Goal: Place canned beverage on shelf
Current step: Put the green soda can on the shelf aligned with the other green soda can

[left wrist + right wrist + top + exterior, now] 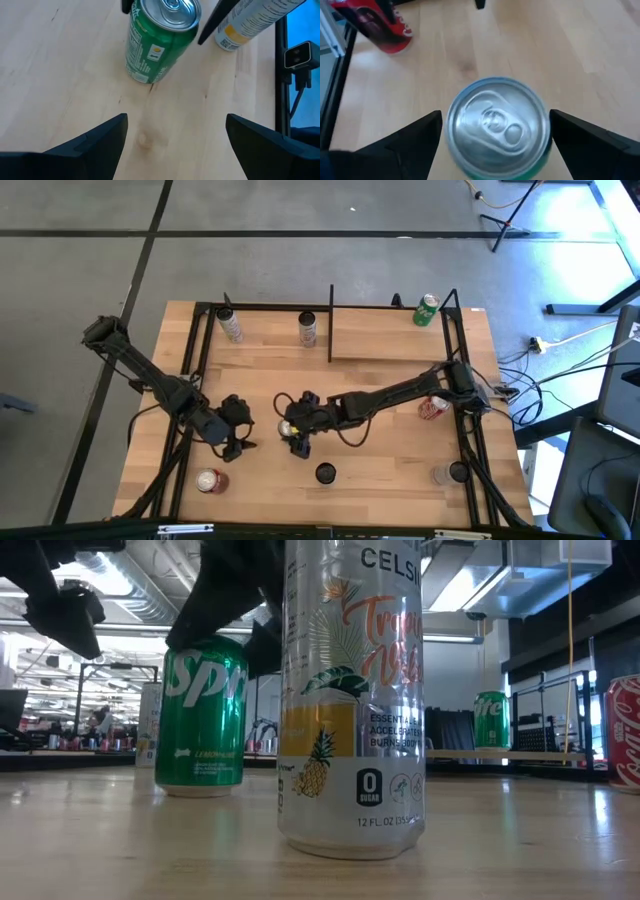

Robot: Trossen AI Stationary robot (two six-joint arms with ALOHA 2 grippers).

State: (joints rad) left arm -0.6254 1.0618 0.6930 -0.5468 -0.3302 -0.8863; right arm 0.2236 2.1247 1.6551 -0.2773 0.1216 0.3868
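Observation:
The robot's right gripper should close on the can, as its fingers are beside the green can's upper side [542, 161], around its silver lid [498, 125], in the right wrist view.
A green Sprite can [152, 47] stands upright on its base on the wooden tabletop near the middle; it also shows in the low view [200, 720]. My right gripper [297, 430] is over it, pointing down and open, with a finger on each side of the can's top [495, 122]. My left gripper [238, 435] is open and empty, just to the can's left, low over the table [175, 135]. The shelf [385, 340], a light-wood board with black posts, stands at the far right. A second green can [428, 310] stands on it. My right gripper's fingers [415, 140] stand close beside the Sprite can's upper wall [192, 27], coming from above and pointing down. I cannot tell whether they touch it. The can stands upright on the table.
A tall Celsius can [350, 690] stands near the front edge [325, 473]. Two silver cans [230, 326] [307, 328] stand at the far side. A red can [210, 480] stands at the near left, another [433, 408] stands at the right, and a further can [450, 473] stands at the near right. Black frame rails [190, 380] edge the table.

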